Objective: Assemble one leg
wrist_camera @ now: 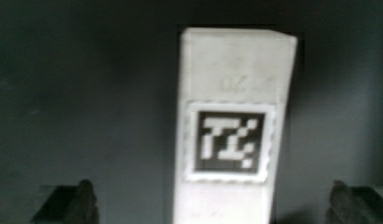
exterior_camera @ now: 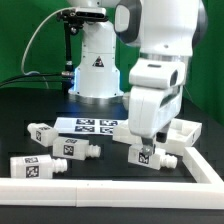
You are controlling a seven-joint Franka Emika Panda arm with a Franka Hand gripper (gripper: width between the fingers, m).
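Note:
The threaded end of the white leg should stay free for assembling, so my gripper will next grab the leg by its black-and-white tagged section [exterior_camera: 144,157] [wrist_camera: 229,143].
In the wrist view a white blocky leg [wrist_camera: 238,90] with a black-and-white tag lies lengthwise between my fingers. My gripper [wrist_camera: 213,206] is open. Its dark fingertips [wrist_camera: 69,204] stand well apart from the leg on either side and do not touch it. In the exterior view the gripper [exterior_camera: 147,153] hangs low over this leg [exterior_camera: 158,160] on the black table, right of centre. Three more legs lie to the exterior view's left: one [exterior_camera: 42,132] at the back, one [exterior_camera: 73,150] in the middle and one [exterior_camera: 40,168] nearest the front.
The marker board [exterior_camera: 90,124] lies flat in front of the robot base. A large white tray-like panel [exterior_camera: 186,131] sits at the exterior view's right. A long white bar [exterior_camera: 100,186] runs along the front of the table.

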